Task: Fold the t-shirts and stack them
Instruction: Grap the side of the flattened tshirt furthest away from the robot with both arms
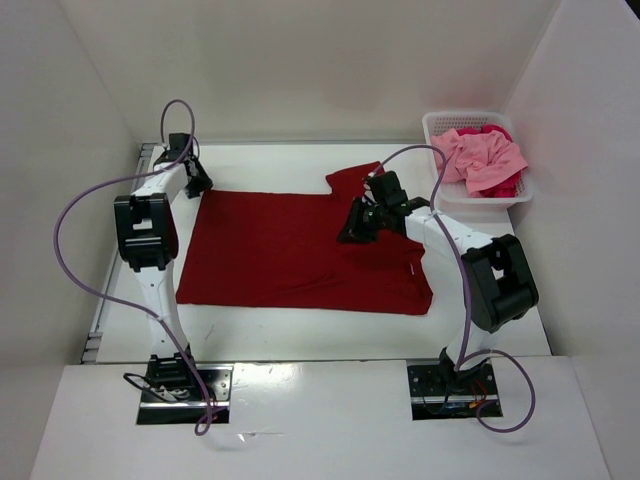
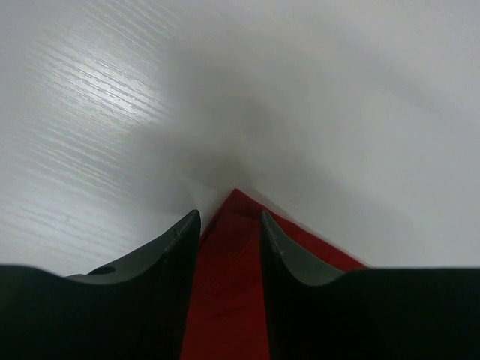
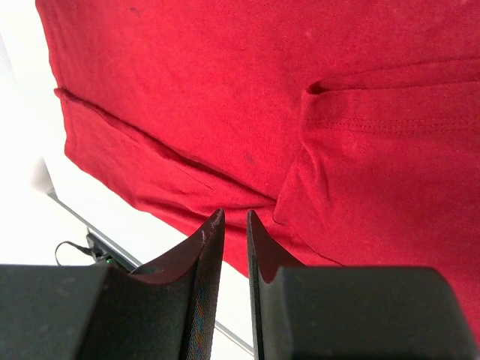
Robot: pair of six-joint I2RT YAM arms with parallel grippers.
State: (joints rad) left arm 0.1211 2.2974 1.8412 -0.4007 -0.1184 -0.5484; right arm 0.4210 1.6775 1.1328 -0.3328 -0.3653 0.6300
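I should close my left gripper on the red t-shirt's corner [image 1: 208, 193] [image 2: 232, 216] now. My fingers are down level with the corner and its cloth is between them, so they would hold the corner.
A dark red t-shirt [image 1: 290, 250] lies spread flat on the white table, one sleeve [image 1: 350, 178] pointing toward the back. My left gripper [image 1: 200, 183] sits low at the shirt's far left corner. In the left wrist view the left gripper [image 2: 231, 214] is open, and the red corner [image 2: 229, 285] lies on the table between the fingers. My right gripper [image 1: 352, 232] hovers over the shirt's right half. Its jaws [image 3: 233, 212] stand a narrow gap apart, empty, above the red cloth [image 3: 225, 82]. A light pink t-shirt [image 1: 480, 155] and a magenta one [image 1: 505, 188] lie in the basket.
The white mesh basket [image 1: 450, 118] stands at the back right corner against the wall. White walls close in the table on the left, back and right. A metal rail [image 1: 95, 320] runs along the table's left edge.
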